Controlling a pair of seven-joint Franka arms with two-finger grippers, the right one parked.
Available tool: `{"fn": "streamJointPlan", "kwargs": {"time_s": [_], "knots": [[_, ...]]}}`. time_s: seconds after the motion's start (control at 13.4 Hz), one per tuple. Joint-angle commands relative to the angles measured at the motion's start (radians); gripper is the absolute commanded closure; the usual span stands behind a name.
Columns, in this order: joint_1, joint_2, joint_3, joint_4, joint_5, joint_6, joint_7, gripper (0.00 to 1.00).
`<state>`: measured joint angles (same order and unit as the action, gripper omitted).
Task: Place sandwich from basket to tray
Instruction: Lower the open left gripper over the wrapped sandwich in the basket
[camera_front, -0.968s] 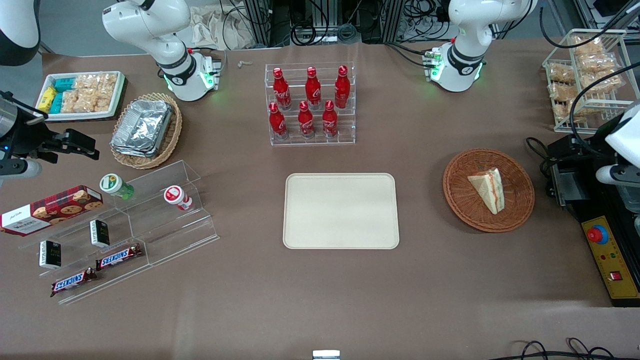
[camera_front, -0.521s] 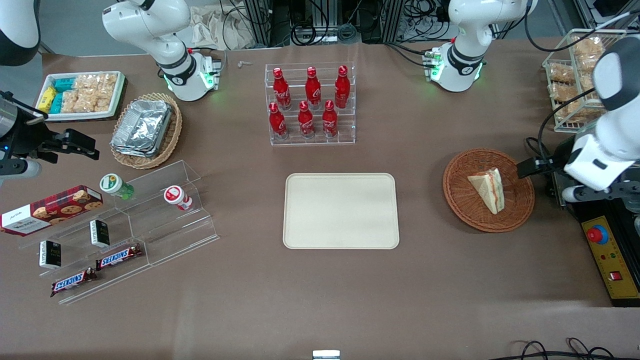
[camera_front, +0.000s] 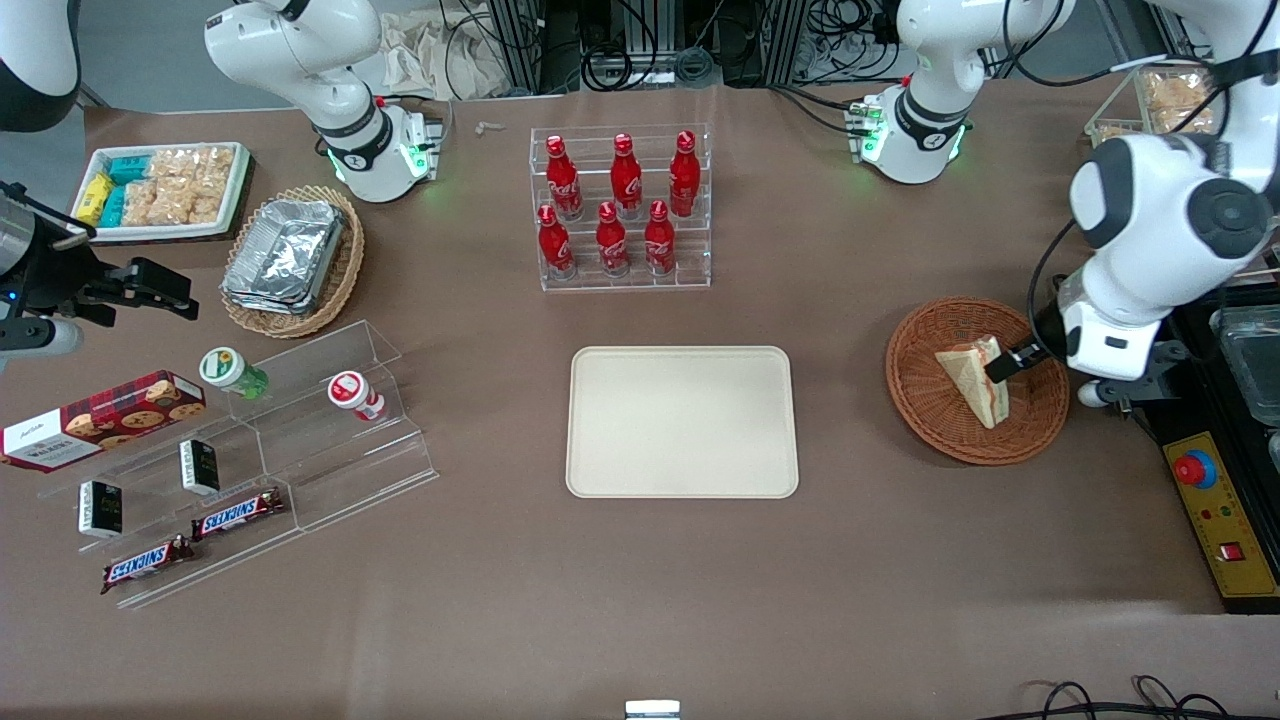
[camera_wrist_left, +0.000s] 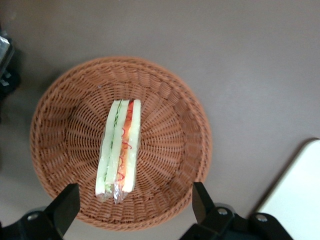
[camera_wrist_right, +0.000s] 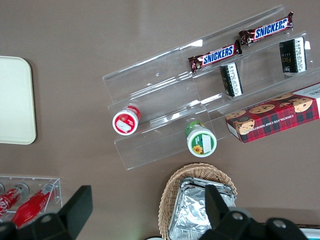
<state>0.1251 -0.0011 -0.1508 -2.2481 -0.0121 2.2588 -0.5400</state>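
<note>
The left gripper will next place the sandwich on the cream-beige tray, so it will grab the sandwich by its loosely wrapped end.
The sandwich, a white bread wedge with red and green filling, lies in the round reddish-brown wicker basket toward the working arm's end of the table. It also shows in the left wrist view, lying in the basket. My left gripper hangs above the basket, over its rim toward the working arm's end. It is open and empty, its fingers spread wide, wider than the sandwich. The cream-beige tray lies flat mid-table, bare, and its corner shows in the left wrist view.
A clear rack of red bottles stands farther from the front camera than the tray. A black and yellow control box with a red button lies beside the basket, at the table's edge. A wire rack of snack bags stands farther back.
My left arm has swung in from the table's edge, and the gripper has come from outside the basket to above it, close to the sandwich. Sandwich, basket and tray have not moved.
</note>
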Motion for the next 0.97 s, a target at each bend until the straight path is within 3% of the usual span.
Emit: {"fn": "streamJointPlan", "kwargs": {"time_s": [0.0,0.89], "knots": [[0.011,-0.04,0.0,-0.129,0.004,0.134,-0.026,0.0],[0.024,0.131,0.005,-0.214,0.006,0.393,-0.021,0.0]]}}
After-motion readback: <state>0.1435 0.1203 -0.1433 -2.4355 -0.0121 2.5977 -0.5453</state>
